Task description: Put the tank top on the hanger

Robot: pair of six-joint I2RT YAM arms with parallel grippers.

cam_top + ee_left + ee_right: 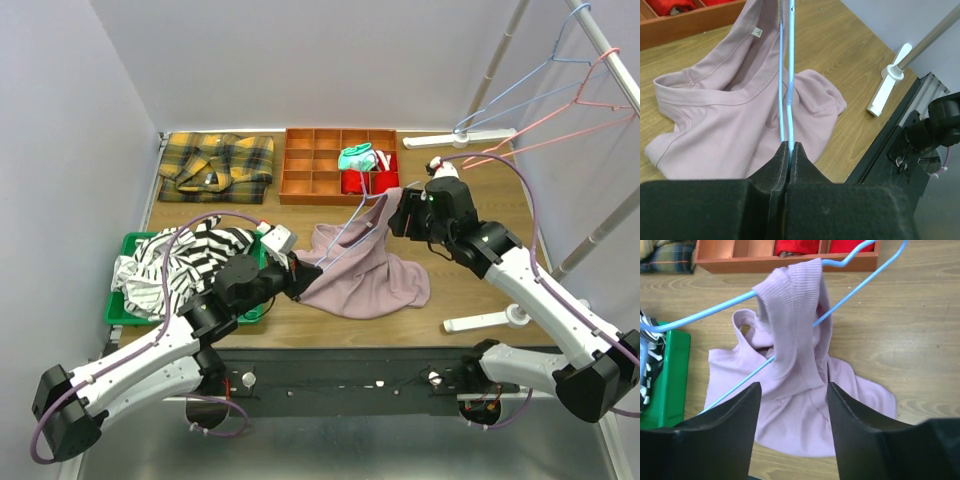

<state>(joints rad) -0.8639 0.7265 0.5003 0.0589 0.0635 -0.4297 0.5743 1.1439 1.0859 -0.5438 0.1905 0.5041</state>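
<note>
The right gripper grabs the base of the hanger's hook next, which leaves the hanger's bare arm free for the other strap.
The mauve-pink tank top (pixel 365 275) lies crumpled on the wooden table, and one strap is lifted and draped over an arm of the light-blue wire hanger (pixel 350 228). My left gripper (pixel 297 275) is shut on the hanger's wire at its near end, as the left wrist view shows (pixel 789 146), with the tank top (pixel 725 125) beyond it. My right gripper (pixel 399 215) is open just above the raised strap. In the right wrist view the tank top (pixel 797 315) hangs over the hanger (pixel 705 315) between the spread fingers of that gripper (pixel 792 395), which hold nothing.
A green bin (pixel 130 242) holding a black-and-white striped garment (pixel 190 260) stands at the left. A yellow plaid cloth (pixel 215 165) and an orange compartment tray (pixel 315 165) lie at the back. A clothes rack with a blue hanger and a pink hanger (pixel 590 110) stands at the right, with a white foot (pixel 490 320).
</note>
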